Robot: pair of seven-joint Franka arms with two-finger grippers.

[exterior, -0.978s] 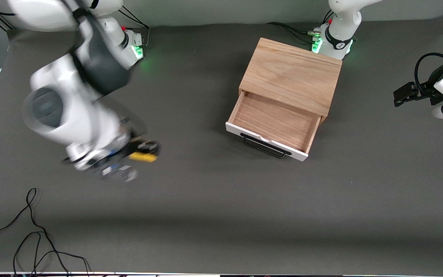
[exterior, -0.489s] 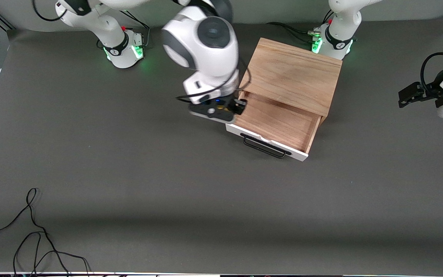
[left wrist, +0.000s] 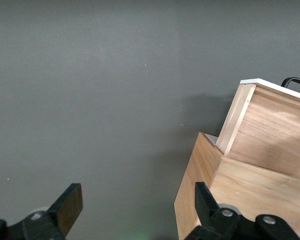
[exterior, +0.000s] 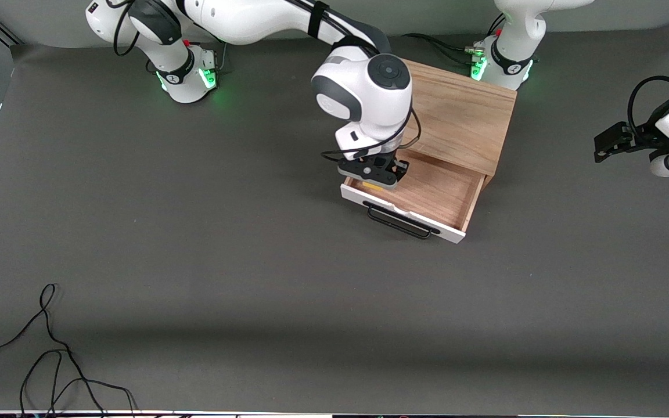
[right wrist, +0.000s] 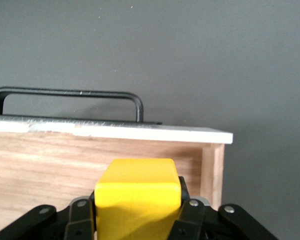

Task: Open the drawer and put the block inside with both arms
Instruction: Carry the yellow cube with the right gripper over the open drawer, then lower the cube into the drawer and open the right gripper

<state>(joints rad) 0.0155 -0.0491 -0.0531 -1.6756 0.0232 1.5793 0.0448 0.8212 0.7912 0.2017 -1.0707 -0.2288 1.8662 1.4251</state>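
Note:
I should lower the yellow block [exterior: 371, 185] [right wrist: 137, 192] farther in before my right gripper releases it, because the block hangs high over the drawer's wood bottom.
The drawer [exterior: 427, 191] stands pulled out of the light oak box [exterior: 456, 110], its white front and black bar handle [exterior: 399, 222] facing the front camera. My right gripper [exterior: 374, 179] is over the drawer's end toward the right arm, shut on the yellow block [exterior: 371, 185]. In the right wrist view the block [right wrist: 137, 192] sits between the fingers above the wood floor, with the white front [right wrist: 110, 131] and handle [right wrist: 70, 94] past it. My left gripper [exterior: 604, 145] waits at the left arm's end of the table, open and empty [left wrist: 135, 210].
A loose black cable [exterior: 50, 348] lies on the dark mat near the front camera at the right arm's end. The left wrist view shows the oak box's side [left wrist: 200, 185] and the drawer's side wall [left wrist: 270, 135] beside bare mat.
My right arm swung fast from the right arm's end of the table to over the open drawer, carrying the yellow block. The left arm barely shifted.

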